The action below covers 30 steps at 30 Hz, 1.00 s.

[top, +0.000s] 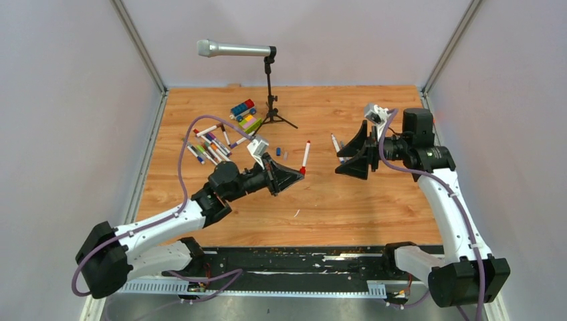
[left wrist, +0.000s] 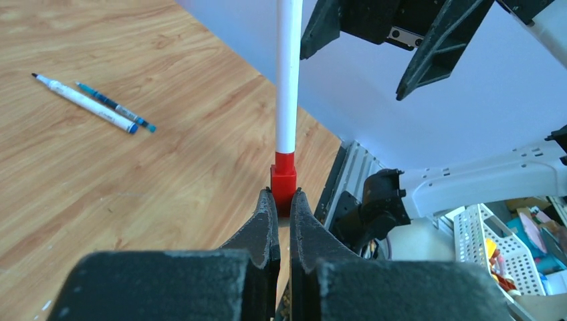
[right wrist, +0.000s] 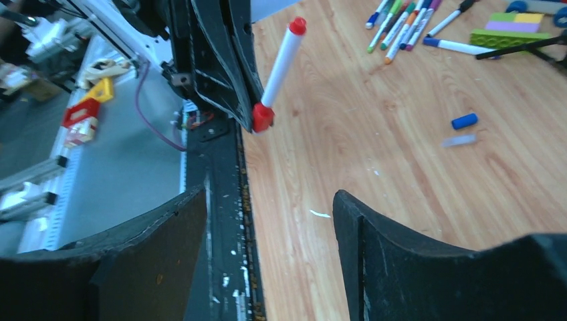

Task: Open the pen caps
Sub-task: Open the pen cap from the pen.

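Note:
The robot's right gripper needs to grip the pen's white body [top: 306, 154] [right wrist: 282, 68] next, away from the pen's square red end that the left gripper holds, so that it can pull the cap off.
My left gripper [top: 299, 175] is shut on the square red end [left wrist: 283, 177] of a white-barrelled pen [top: 306, 155] and holds it off the table, barrel pointing away from the fingers. In the right wrist view the pen [right wrist: 281, 63] has a round red tip [right wrist: 297, 25] at its free end. My right gripper [top: 342, 159] is open and empty, just right of the pen, facing it; its fingers [right wrist: 374, 234] stand wide apart. A loose blue cap [top: 278, 151] and a pale one [top: 285, 154] lie on the table. Several pens [top: 210, 144] lie in a pile at the left.
A white pen with a blue end [left wrist: 87, 103] and a thin teal one [left wrist: 117, 107] lie by my right gripper. Toy blocks [top: 244, 114] sit behind the pile. A silver microphone [top: 234, 49] on a black tripod [top: 271, 100] stands at the back.

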Tool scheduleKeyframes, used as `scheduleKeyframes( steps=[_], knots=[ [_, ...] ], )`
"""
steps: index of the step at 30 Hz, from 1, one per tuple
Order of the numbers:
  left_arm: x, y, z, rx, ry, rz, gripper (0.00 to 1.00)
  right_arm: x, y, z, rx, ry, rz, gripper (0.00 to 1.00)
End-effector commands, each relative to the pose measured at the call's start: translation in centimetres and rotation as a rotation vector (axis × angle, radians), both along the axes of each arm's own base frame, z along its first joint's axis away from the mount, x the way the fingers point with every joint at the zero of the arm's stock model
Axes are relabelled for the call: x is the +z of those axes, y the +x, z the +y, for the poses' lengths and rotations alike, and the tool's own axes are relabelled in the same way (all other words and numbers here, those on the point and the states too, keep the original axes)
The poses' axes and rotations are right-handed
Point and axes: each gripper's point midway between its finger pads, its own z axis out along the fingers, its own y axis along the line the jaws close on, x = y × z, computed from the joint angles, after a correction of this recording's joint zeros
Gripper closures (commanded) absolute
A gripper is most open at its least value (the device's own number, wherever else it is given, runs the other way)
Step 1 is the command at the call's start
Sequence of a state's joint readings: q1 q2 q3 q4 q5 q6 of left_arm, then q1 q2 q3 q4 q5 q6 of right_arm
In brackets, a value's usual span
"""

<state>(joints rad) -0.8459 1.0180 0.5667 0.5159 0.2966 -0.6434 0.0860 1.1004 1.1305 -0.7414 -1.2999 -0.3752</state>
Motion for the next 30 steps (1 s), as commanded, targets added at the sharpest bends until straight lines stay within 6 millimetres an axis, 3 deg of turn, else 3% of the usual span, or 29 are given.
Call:
scheduleKeyframes(
  steps=[1, 5, 11, 19, 22, 23, 24, 26, 27, 28, 30],
  knots=[
    [4.1, 0.6, -1.8, 0.014, -0.089, -0.104, 1.0, 2.3, 0.8, 1.5, -0.011, 0.081, 0.158, 0.3],
    [3.8, 0.2, -3.4, -0.007, -0.087, -0.097, 1.0, 2.1, 0.9, 2.3, -0.014, 0.13, 0.291, 0.29],
    [3.2, -0.2, -4.8, -0.017, -0.073, -0.084, 1.0, 0.8, 1.2, 2.9, -0.029, 0.13, 0.322, 0.3],
    [2.3, -0.5, -6.2, -0.037, -0.054, -0.068, 1.0, 0.0, 1.2, 3.8, -0.027, 0.139, 0.358, 0.4],
    [2.2, -0.6, -6.6, -0.041, -0.052, -0.065, 1.0, -0.2, 1.1, 4.1, -0.022, 0.136, 0.364, 0.48],
    [2.3, -0.7, -6.6, -0.042, -0.052, -0.066, 1.0, -0.3, 1.1, 4.2, -0.02, 0.137, 0.364, 0.55],
    [2.3, -0.7, -6.7, -0.042, -0.052, -0.065, 1.0, -0.3, 1.1, 4.2, -0.018, 0.139, 0.365, 0.63],
    [2.2, -0.7, -6.8, -0.043, -0.051, -0.061, 1.0, -0.2, 1.3, 4.2, -0.02, 0.142, 0.358, 0.9],
    [2.3, -0.8, -6.8, -0.044, -0.053, -0.057, 0.95, -0.2, 1.3, 4.3, -0.021, 0.142, 0.354, 0.99],
    [2.2, -0.8, -6.8, -0.044, -0.053, -0.046, 0.87, -0.2, 1.3, 4.2, -0.022, 0.142, 0.353, 1.0],
    [1.8, -0.8, -6.9, -0.046, -0.038, -0.017, 0.58, 0.0, 1.1, 4.2, -0.017, 0.147, 0.355, 1.0]
  ],
)
